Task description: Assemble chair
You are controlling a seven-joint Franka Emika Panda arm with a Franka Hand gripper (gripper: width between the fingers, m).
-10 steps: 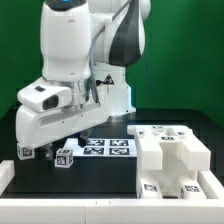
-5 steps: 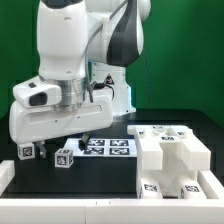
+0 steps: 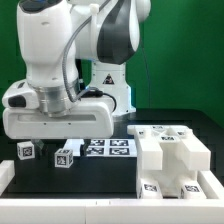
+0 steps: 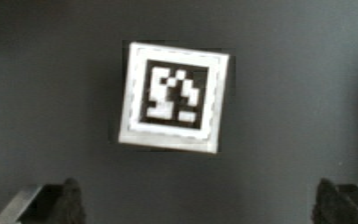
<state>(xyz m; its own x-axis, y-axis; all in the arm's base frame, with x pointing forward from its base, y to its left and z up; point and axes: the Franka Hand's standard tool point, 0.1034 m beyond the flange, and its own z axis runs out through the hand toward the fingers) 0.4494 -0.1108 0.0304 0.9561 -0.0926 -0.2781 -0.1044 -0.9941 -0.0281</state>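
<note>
I need to move my gripper about 3 cm across, toward the tagged white piece (image 4: 176, 97), and about 2 cm down before I close, because the piece lies ahead of my fingers and they would miss it now.
The chair is in loose white tagged parts. A big chunky block group (image 3: 170, 155) lies at the exterior view's right, and two small tagged pieces (image 3: 64, 158) (image 3: 24, 151) stand at the front left. The robot's hand (image 3: 60, 118) hangs low just above and behind those small pieces; its fingers are hard to make out there. In the wrist view a white piece with a black-and-white tag (image 4: 172, 95) lies on the black table ahead of my gripper (image 4: 202, 208). The dark fingertips (image 4: 51, 205) stand far apart, open, with only bare table between them.
The marker board (image 3: 105, 147) lies flat on the black table between the small pieces and the big block. A white rim (image 3: 8, 172) runs along the table's front left edge. The arm's base (image 3: 110, 85) stands behind the board.
The arm has swung toward the exterior view's left and turned, so the hand now looks broader over the small pieces. The parts have not moved and the jaws stay wide.
</note>
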